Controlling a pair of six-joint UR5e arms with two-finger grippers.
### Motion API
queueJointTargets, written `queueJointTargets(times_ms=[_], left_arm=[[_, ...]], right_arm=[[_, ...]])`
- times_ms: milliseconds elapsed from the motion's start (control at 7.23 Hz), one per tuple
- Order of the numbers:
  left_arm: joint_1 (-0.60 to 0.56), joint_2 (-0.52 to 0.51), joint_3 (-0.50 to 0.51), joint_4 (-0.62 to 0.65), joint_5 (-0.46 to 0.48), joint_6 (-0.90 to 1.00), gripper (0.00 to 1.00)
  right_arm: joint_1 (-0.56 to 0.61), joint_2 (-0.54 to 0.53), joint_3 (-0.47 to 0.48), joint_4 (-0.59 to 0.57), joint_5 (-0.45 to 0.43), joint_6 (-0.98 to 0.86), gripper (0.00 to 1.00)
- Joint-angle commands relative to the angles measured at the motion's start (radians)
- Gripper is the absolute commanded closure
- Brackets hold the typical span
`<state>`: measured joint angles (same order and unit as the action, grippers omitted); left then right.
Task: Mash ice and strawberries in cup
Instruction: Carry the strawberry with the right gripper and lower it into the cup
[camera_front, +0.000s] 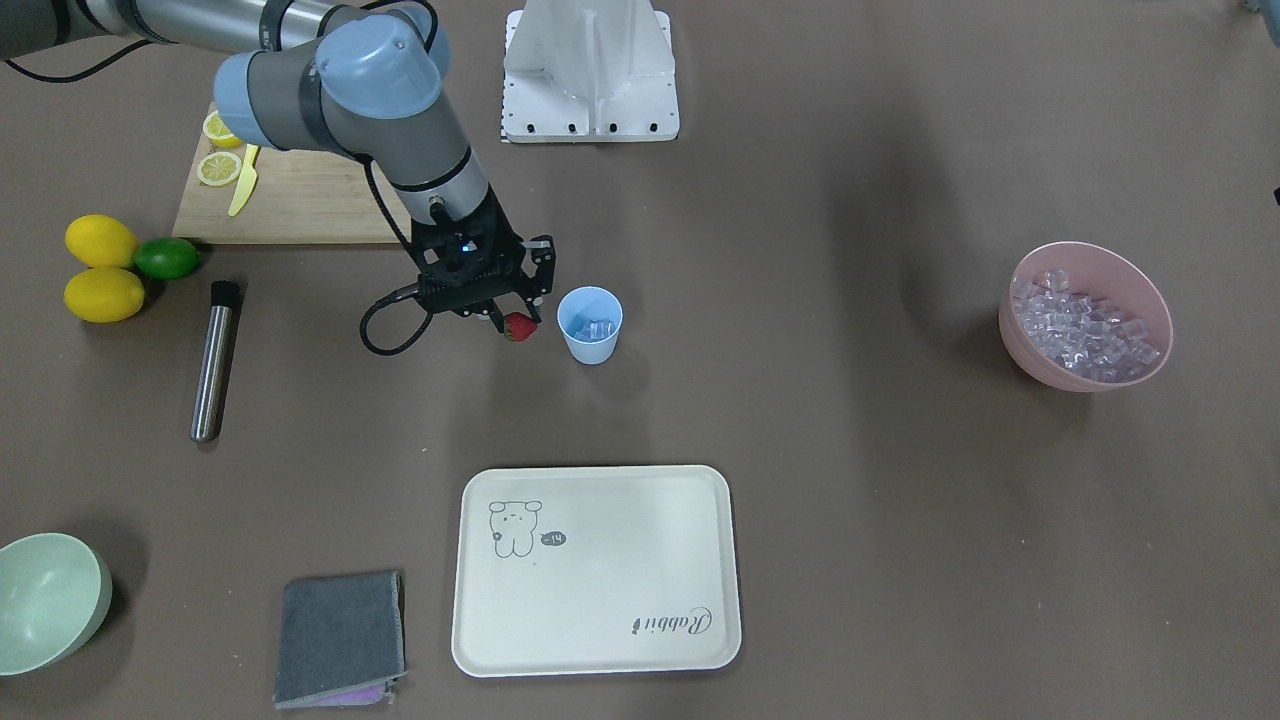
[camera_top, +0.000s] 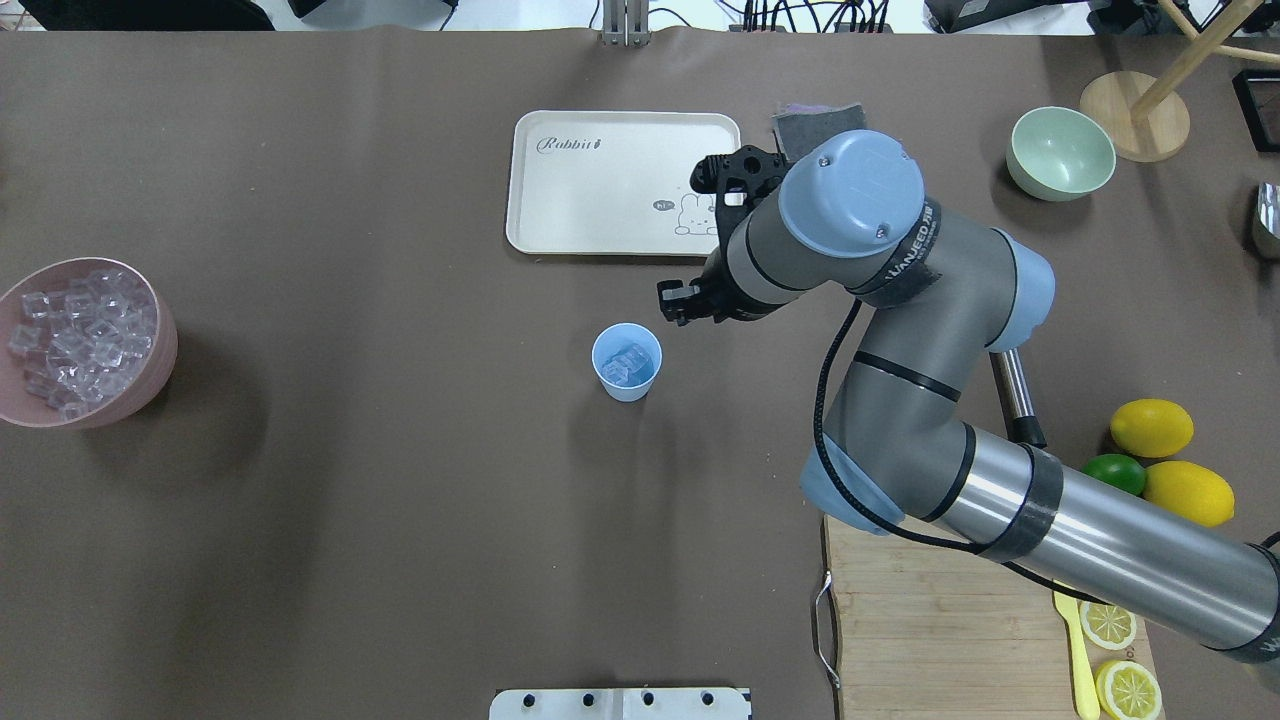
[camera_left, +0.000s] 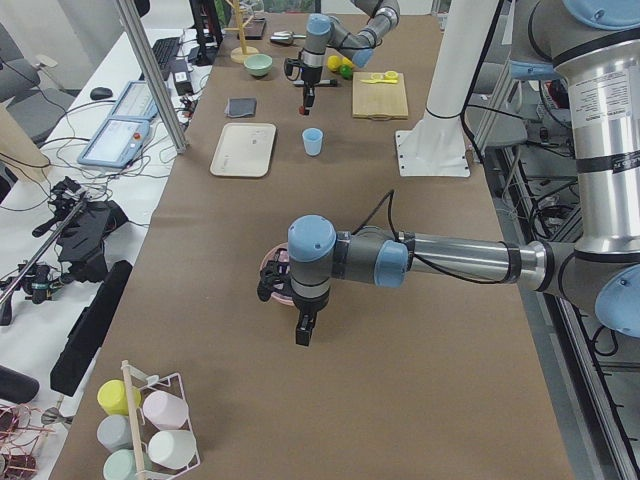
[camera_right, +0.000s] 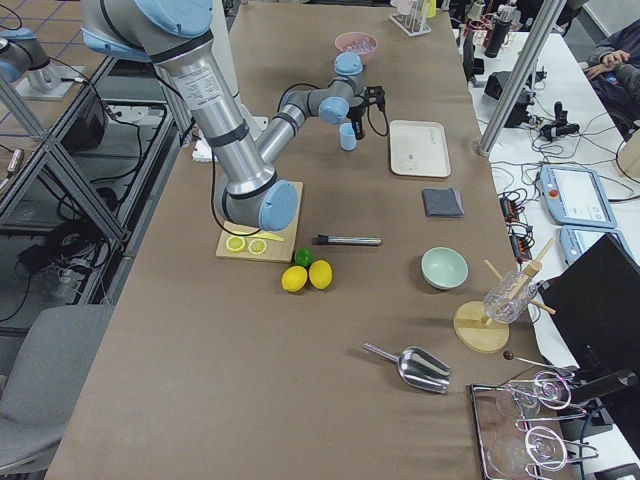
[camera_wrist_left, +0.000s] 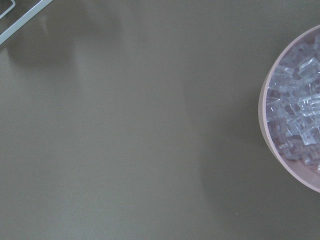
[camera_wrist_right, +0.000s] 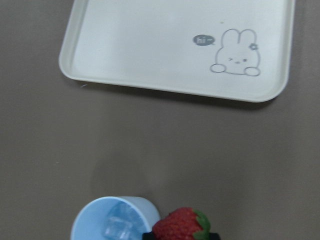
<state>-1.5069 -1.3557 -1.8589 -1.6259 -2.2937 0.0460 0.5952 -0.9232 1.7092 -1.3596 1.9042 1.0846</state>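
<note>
My right gripper holds the red strawberry outside the light-blue cup's rim, so it needs to move the strawberry over the cup's opening before letting go.
My right gripper (camera_front: 512, 324) is shut on the small red strawberry (camera_front: 521, 328) with a green cap. It holds it above the table, close beside the rim of the light-blue cup (camera_front: 590, 324). The right wrist view shows the strawberry (camera_wrist_right: 181, 225) just right of the cup (camera_wrist_right: 114, 220). A few clear ice cubes (camera_top: 630, 362) lie in the cup (camera_top: 627, 385). More ice (camera_front: 1082, 325) fills the pink bowl (camera_front: 1030, 345). My left gripper (camera_left: 304, 333) hangs beside that bowl; I cannot tell whether it is open or shut.
A cream tray (camera_front: 600, 640) lies in front of the cup. A steel rod with a black cap (camera_front: 213, 360), two lemons (camera_front: 102, 268), a lime (camera_front: 167, 258) and a cutting board (camera_front: 300, 205) sit on the right arm's side. A green bowl (camera_front: 45, 600) and grey cloth (camera_front: 340, 635) lie further out.
</note>
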Motion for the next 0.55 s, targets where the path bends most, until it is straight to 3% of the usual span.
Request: queueJointTargets(times_ms=[0, 277, 415], left_arm=[[-0.001, 0.001, -0.002, -0.005, 0.002, 0.0, 0.01], [-0.001, 0.021, -0.002, -0.041, 0.002, 0.0, 0.01], [-0.001, 0.032, -0.002, -0.057, 0.002, -0.002, 0.01]], right_arm=[[-0.057, 0.052, -0.02, 0.002, -0.008, 0.058, 1.0], [-0.08, 0.057, -0.042, 0.007, -0.042, 0.058, 1.0], [-0.08, 0.061, -0.042, 0.008, -0.042, 0.06, 0.45]])
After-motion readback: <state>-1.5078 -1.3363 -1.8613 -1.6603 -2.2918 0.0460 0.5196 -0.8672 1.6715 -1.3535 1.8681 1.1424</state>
